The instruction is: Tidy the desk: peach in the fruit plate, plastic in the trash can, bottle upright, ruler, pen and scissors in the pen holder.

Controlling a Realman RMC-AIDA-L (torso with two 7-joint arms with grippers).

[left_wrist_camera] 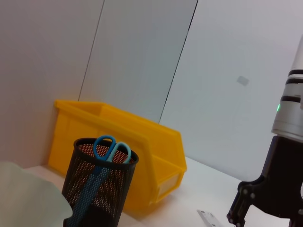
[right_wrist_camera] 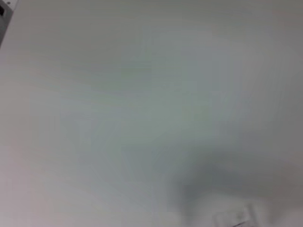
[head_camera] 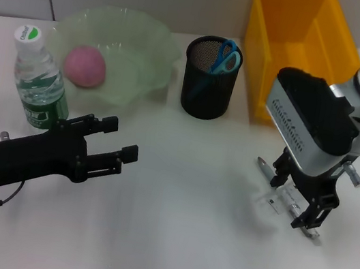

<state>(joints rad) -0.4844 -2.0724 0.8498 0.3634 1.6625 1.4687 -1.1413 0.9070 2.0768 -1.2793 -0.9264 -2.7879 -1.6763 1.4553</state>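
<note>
The robot's right fingers are above the clear ruler and would miss it if they closed now, so the right gripper should go lower before it closes on the ruler.
A pink peach (head_camera: pixel 85 66) lies in the pale green fruit plate (head_camera: pixel 143 45) at the back left. In front of the plate, a green-labelled bottle (head_camera: pixel 37 79) stands upright. Blue scissors (head_camera: pixel 226 56) stand in the black mesh pen holder (head_camera: pixel 210 77), and show again as scissors (left_wrist_camera: pixel 111 149) in the holder (left_wrist_camera: pixel 99 189) from the left wrist. A clear ruler (head_camera: pixel 278 203) lies flat at the right, with a silver pen tip (head_camera: pixel 261 164) beside it. My right gripper (head_camera: pixel 297 199) is lowered over the ruler, fingers apart on either side of it. My left gripper (head_camera: pixel 118 139) hovers open and empty near the bottle.
The yellow bin (head_camera: pixel 301 30) stands at the back right behind the right arm, close to the pen holder. From the left wrist, the bin (left_wrist_camera: pixel 142 151) sits behind the holder, and the right arm's gripper (left_wrist_camera: pixel 265 198) stands above a ruler corner (left_wrist_camera: pixel 208 218).
</note>
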